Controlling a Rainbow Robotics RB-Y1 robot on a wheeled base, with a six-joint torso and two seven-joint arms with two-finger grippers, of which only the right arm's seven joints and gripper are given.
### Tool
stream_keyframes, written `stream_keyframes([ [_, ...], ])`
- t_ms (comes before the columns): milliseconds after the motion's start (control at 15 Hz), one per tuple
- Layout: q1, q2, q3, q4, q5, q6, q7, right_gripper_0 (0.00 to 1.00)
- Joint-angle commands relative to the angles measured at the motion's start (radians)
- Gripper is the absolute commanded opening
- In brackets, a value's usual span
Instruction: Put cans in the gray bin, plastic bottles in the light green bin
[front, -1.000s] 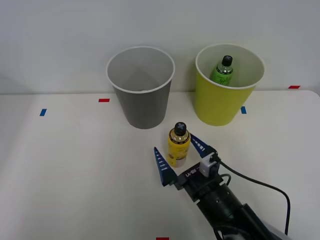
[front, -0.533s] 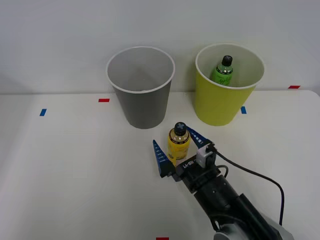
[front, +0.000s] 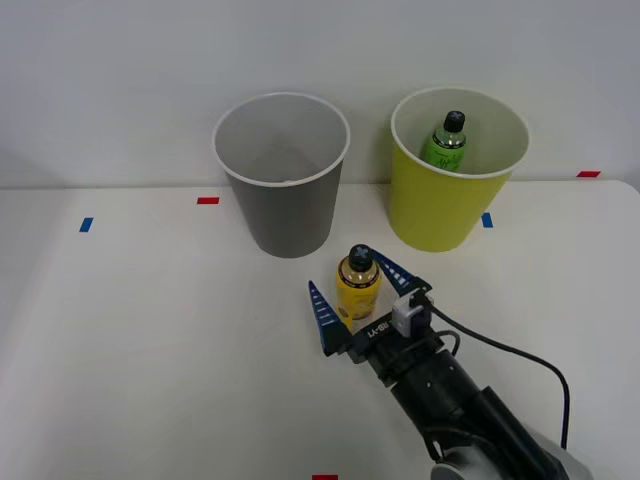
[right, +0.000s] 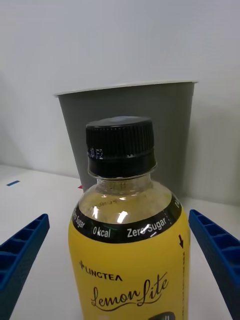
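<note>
My right gripper is about to grab the bottle by its yellow-labelled body (front: 357, 296), to put the small plastic bottle in the light green bin (front: 452, 190).
A yellow-labelled plastic bottle (front: 357, 285) with a black cap stands upright on the white table, in front of the gray bin (front: 283, 176). My right gripper (front: 361, 296) is open, its blue ribbed fingers (front: 322, 317) on either side of the bottle and apart from it. The wrist view has the same bottle (right: 131, 250) close between the two fingers (right: 20, 255), with the gray bin (right: 130, 130) behind it. A green plastic bottle (front: 445, 142) sits inside the light green bin (front: 452, 190) at the back right. No cans are in view.
Both bins stand side by side at the table's far edge by the wall. Small red and blue tape marks (front: 208, 200) dot the table. My arm's black cable (front: 500, 350) loops to the right of the wrist.
My gripper has crept forward so the fingers now reach further along both sides of the yellow bottle. The bottle and bins have not moved.
</note>
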Motion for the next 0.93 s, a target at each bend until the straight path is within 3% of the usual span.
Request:
stream_keyframes([
  [67,0.000,-0.006,0.002,0.000,0.006,0.001,0.013,0.19],
  [133,0.000,-0.009,0.003,-0.001,0.007,0.001,0.018,0.05],
  [200,0.000,-0.009,0.003,-0.001,0.006,0.001,0.021,0.00],
  [533,0.000,-0.012,-0.004,0.000,-0.008,-0.011,0.024,0.00],
  [933,0.029,-0.001,-0.018,-0.021,0.073,-0.036,0.010,0.00],
])
